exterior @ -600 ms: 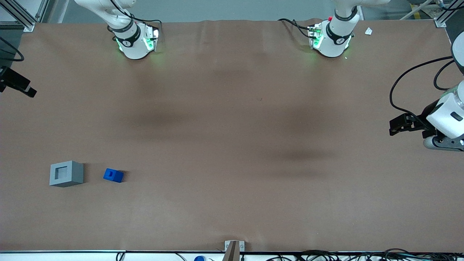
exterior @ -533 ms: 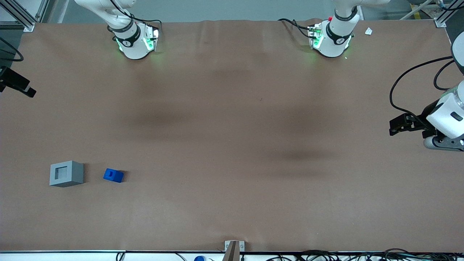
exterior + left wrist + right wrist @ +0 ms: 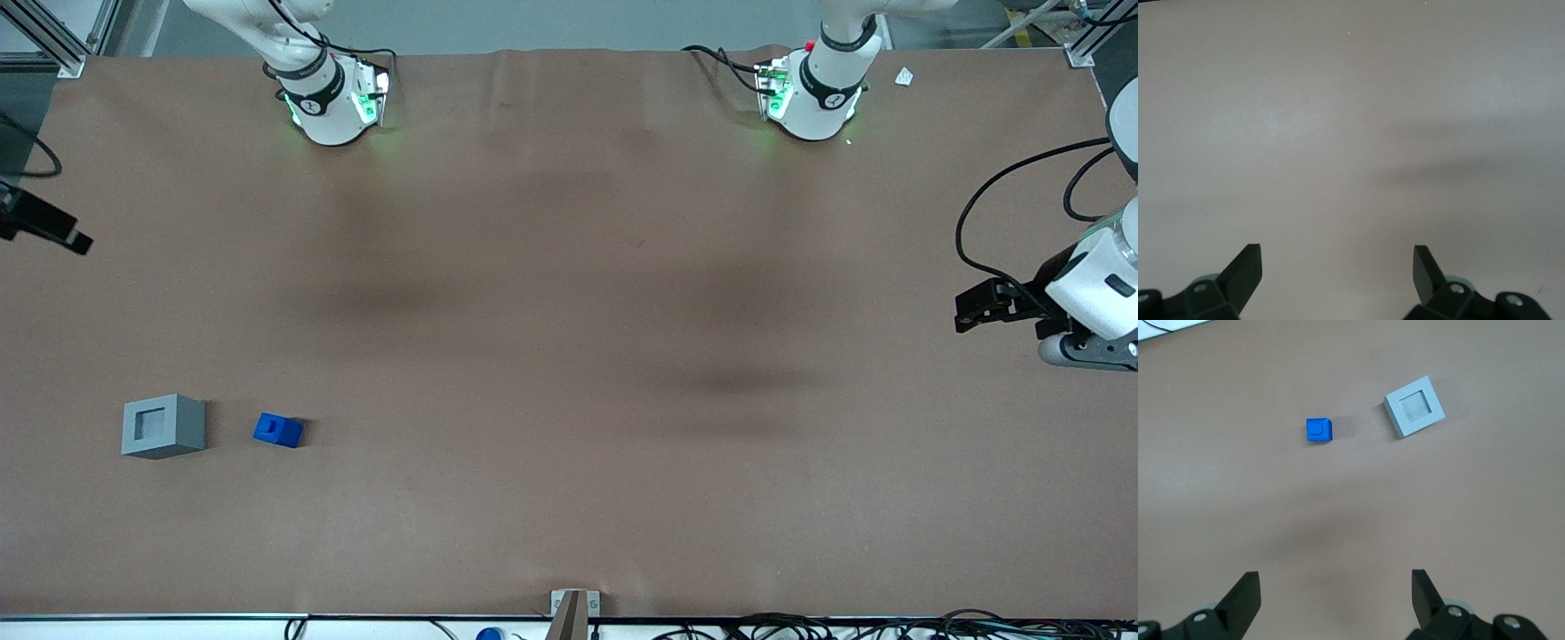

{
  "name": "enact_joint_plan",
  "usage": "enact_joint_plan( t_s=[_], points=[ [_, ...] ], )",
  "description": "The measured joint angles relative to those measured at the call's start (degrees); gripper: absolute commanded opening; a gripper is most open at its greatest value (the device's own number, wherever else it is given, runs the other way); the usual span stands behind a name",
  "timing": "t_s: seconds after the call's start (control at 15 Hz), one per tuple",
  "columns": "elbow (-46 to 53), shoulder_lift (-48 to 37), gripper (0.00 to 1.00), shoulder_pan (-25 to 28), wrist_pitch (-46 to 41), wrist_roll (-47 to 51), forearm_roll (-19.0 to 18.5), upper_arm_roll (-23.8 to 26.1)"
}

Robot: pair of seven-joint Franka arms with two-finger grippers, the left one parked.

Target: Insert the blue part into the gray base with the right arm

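Observation:
The robot's right gripper next needs to grab the blue part by its body (image 3: 277, 430), so that it can fit the blue part into the gray base's hollow (image 3: 149, 425).
The blue part (image 3: 277, 430) lies on the brown table near the working arm's end, with the gray base (image 3: 163, 426) beside it, recess up. Both show in the right wrist view: the blue part (image 3: 1319, 430) and the gray base (image 3: 1415, 406), a short gap between them. My right gripper (image 3: 1336, 587) is open and empty, high above the table and well apart from both. In the front view only a black part of its hand (image 3: 49, 228) shows at the table's edge, farther from the front camera than the gray base.
The two arm bases (image 3: 329, 107) (image 3: 813, 102) stand at the table's back edge. The parked arm (image 3: 1093, 293) hangs over its end of the table. A small bracket (image 3: 573, 609) and cables (image 3: 800, 627) sit at the front edge.
The black hand of my right arm has shifted slightly nearer the front camera. The blue part and the gray base have not moved.

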Motion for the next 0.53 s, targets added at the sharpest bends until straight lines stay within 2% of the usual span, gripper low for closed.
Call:
enact_joint_plan(
  t_s=[0.53],
  points=[
    [-0.25,20.94,1.00,1.20,20.40,0.01,0.08,0.71]
  ],
)
